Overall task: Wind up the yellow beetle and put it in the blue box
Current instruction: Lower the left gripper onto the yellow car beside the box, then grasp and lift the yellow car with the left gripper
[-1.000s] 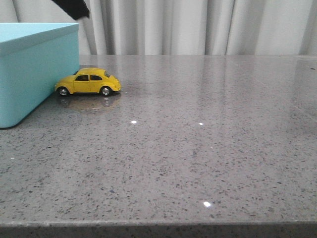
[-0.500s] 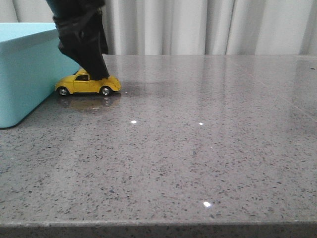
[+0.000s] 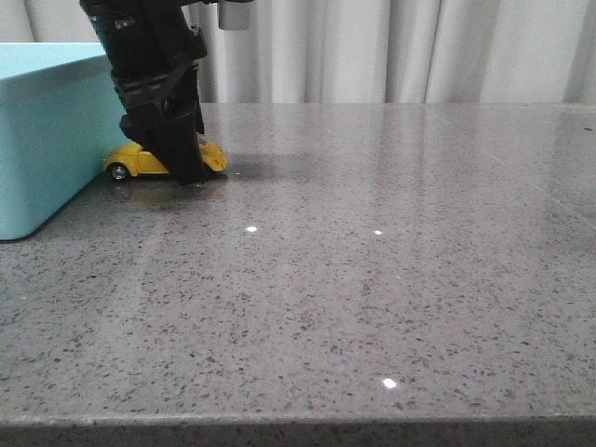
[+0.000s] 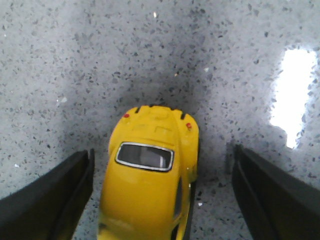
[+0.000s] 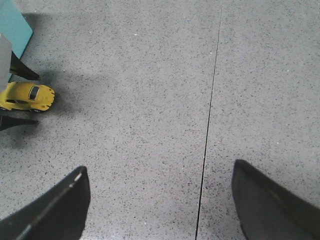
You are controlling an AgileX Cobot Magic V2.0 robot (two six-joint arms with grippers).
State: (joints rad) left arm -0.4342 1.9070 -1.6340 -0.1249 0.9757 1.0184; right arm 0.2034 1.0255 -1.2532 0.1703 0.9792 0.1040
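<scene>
My left gripper has its fingers down beside the yellow beetle [image 3: 140, 160] near the grey table, so closing now would catch the beetle.
The yellow beetle [image 3: 140, 160] stands on its wheels on the grey stone table, close beside the blue box [image 3: 47, 130] at the far left. My left gripper [image 3: 182, 172] has come down over the car, and its near finger hides the car's middle in the front view. In the left wrist view the beetle [image 4: 150, 180] lies between the open jaws, with a gap to each finger [image 4: 50, 200]. My right gripper [image 5: 160, 200] is open and empty above bare table; its view shows the beetle [image 5: 27, 96] and a box corner [image 5: 12, 25] far off.
The grey speckled table [image 3: 372, 279] has its front edge at the bottom of the front view. A thin seam [image 5: 210, 100] runs across the tabletop. White curtains [image 3: 391, 47] hang behind the table.
My left gripper came down from the top of the view over the beetle, until its fingers reached the table on either side of the car. The car and box have not moved.
</scene>
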